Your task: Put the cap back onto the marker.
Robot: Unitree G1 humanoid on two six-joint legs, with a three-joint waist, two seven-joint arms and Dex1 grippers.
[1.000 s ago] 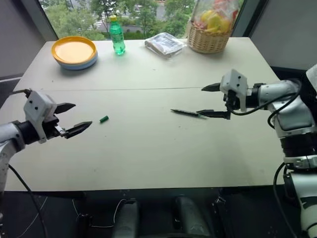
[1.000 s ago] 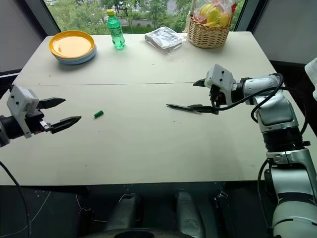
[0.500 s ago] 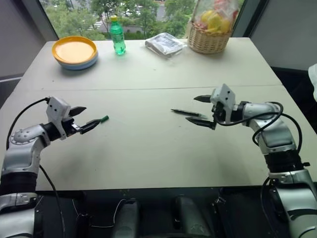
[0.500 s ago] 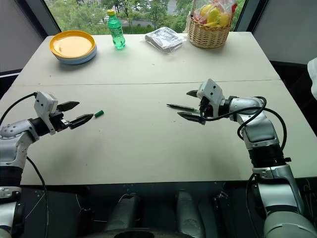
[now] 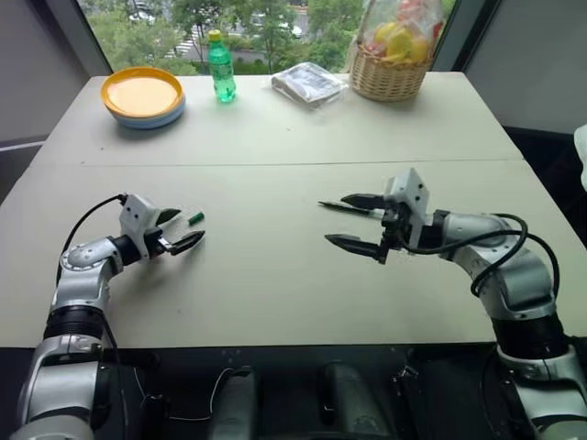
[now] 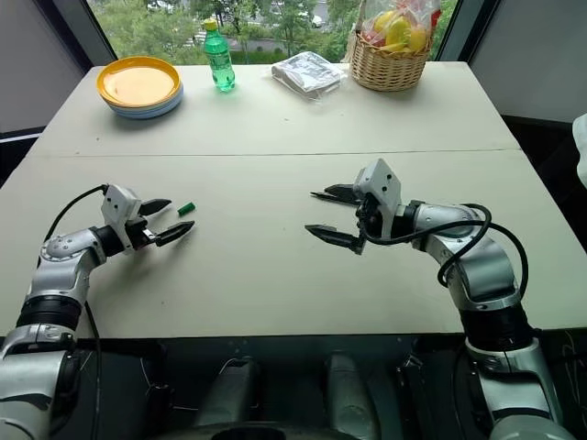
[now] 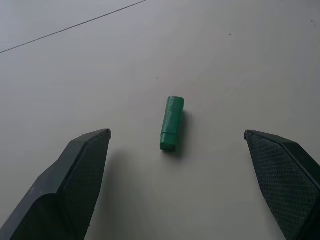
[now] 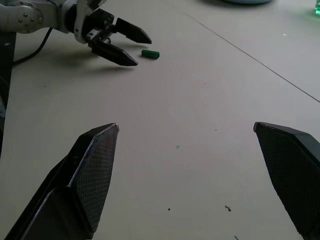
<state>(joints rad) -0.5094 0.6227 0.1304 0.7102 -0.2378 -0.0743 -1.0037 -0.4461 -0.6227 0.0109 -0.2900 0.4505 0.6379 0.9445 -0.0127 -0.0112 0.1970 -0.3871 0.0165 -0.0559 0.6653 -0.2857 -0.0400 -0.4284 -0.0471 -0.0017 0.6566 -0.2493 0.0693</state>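
Note:
The right gripper picks up the marker by its body (image 5: 352, 209) next, since the marker's thin pointed tip (image 5: 322, 203) lies bare with its cap off.
The cap (image 5: 195, 218), a tiny green cylinder, lies on the beige table (image 5: 275, 284) at the left. My left gripper (image 5: 192, 225) hovers low over the table, open, and the cap (image 7: 171, 123) lies flat between its two fingertips and just past them, touching neither. The marker (image 5: 328, 205), a thin dark stick, lies on the table right of centre. My right gripper (image 5: 335, 219) is open well above the table near it; its far finger hides the marker's right end and its near finger hangs in front, with nothing held. The right wrist view takes in the left gripper (image 8: 125, 47) and the cap (image 8: 150, 54) across the table.
Along the table's far edge stand a yellow plate on a blue stack (image 5: 142, 94), a green bottle with a yellow lid (image 5: 220, 66), a silver packet (image 5: 307, 82) and a wicker basket of fruit (image 5: 390, 60). A seam (image 5: 275, 165) crosses the tabletop.
My left gripper came forward and down until its open fingers flank the cap. My right gripper moved toward the front and to the left, still open, and is still well above the table near the marker.

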